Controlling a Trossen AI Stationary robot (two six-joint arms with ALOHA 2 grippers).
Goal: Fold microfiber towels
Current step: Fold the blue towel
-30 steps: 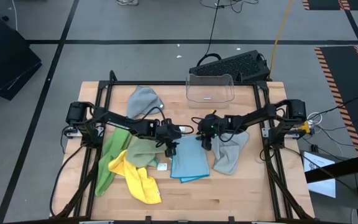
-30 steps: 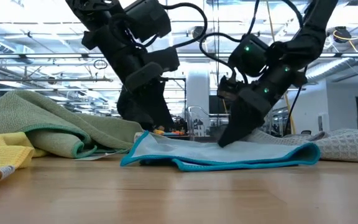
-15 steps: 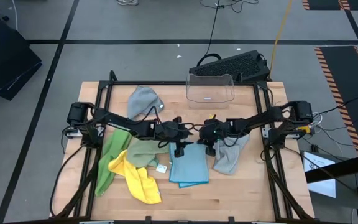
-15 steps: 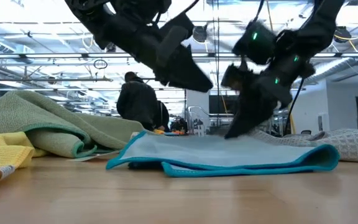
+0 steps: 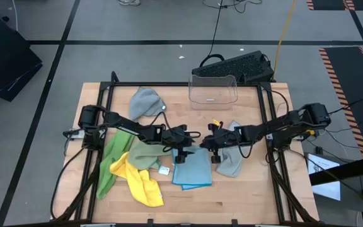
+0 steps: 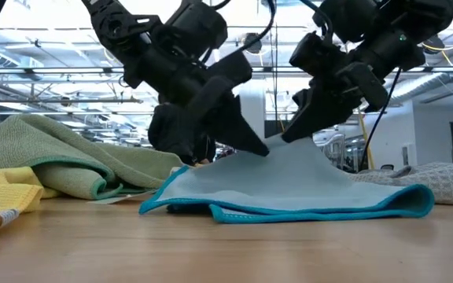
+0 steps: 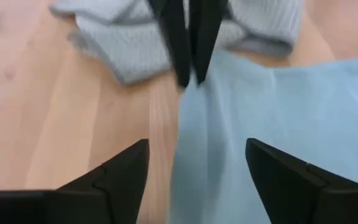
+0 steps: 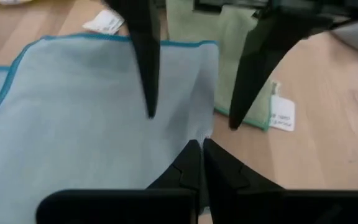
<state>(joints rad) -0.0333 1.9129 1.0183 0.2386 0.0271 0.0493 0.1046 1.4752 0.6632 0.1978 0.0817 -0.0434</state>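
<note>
The left gripper grabs the light blue towel by its long side edge next, to fold it.
The light blue towel lies on the table's middle, its far edge raised in a peak. My right gripper is shut on that edge. My left gripper is open and slants down at the same edge from the left. One of its fingers is over the blue cloth and the other beyond the edge; whether they touch it I cannot tell. A sage green towel, a bright green one and a yellow one lie crumpled at the left. Grey towels lie at the far left and the right. My right gripper pinches the light blue towel's far edge, near its right corner, between its two fingers. The fingers slant down from the table's right. That part is lifted into a peak while the rest of the towel stays on the table.
A clear plastic bin stands at the table's far edge, with a black mesh-backed chair behind it. A white tag sticks out beside the sage green towel. Bare wood shows along the near edge.
My right gripper has taken hold of the light blue towel's far edge and risen, drawing it up into a peak while the near part stays flat. My left gripper has gone right toward that raised edge.
</note>
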